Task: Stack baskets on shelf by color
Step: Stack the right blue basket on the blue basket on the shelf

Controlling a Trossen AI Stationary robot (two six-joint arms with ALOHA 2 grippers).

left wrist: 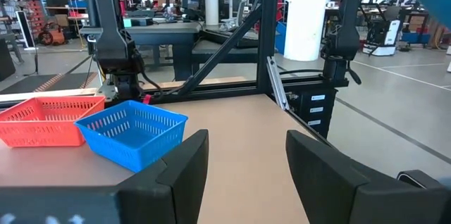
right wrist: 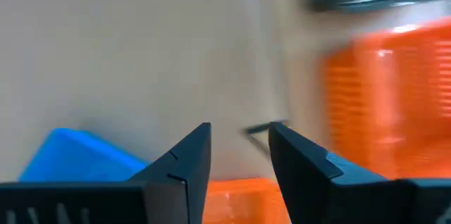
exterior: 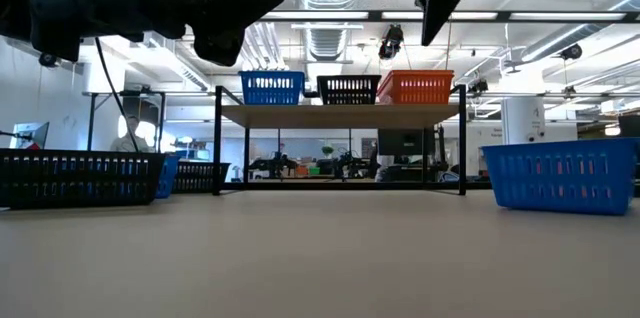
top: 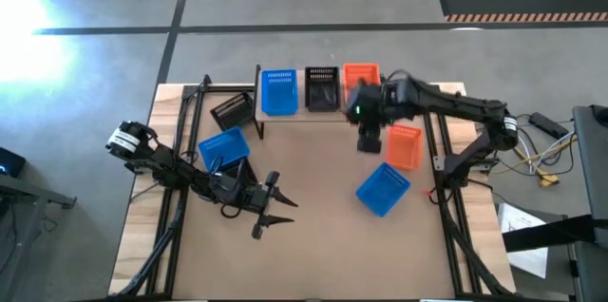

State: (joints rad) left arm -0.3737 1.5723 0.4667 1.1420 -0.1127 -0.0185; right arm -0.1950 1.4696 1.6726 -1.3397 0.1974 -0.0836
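Blue should be stacked with blue on the shelf (top: 304,112), so the robot's left gripper next needs to grab the blue basket beside the orange one by its rim near a corner (top: 359,192).
The shelf (top: 304,112) stands at the table's far edge, and a blue basket (top: 277,91), a black basket (top: 322,88) and an orange basket (top: 360,76) rest on its board side by side. On the table lie an orange basket (top: 406,145) and a blue basket (top: 383,188) at the right, and two black baskets (top: 232,110) and a blue basket (top: 224,148) at the left. My right gripper (top: 369,136) hangs open and empty just in front of the shelf's right end, beside the table's orange basket. My left gripper (top: 271,205) is open and empty over the table's middle left.
Black frame rails (top: 176,198) run along the table's left and right sides (top: 446,207). The shelf's thin black legs (exterior: 218,138) stand on the far part of the table. Bare tabletop (top: 313,245) lies toward the near edge. Cables and gear (top: 546,155) sit off the table's right.
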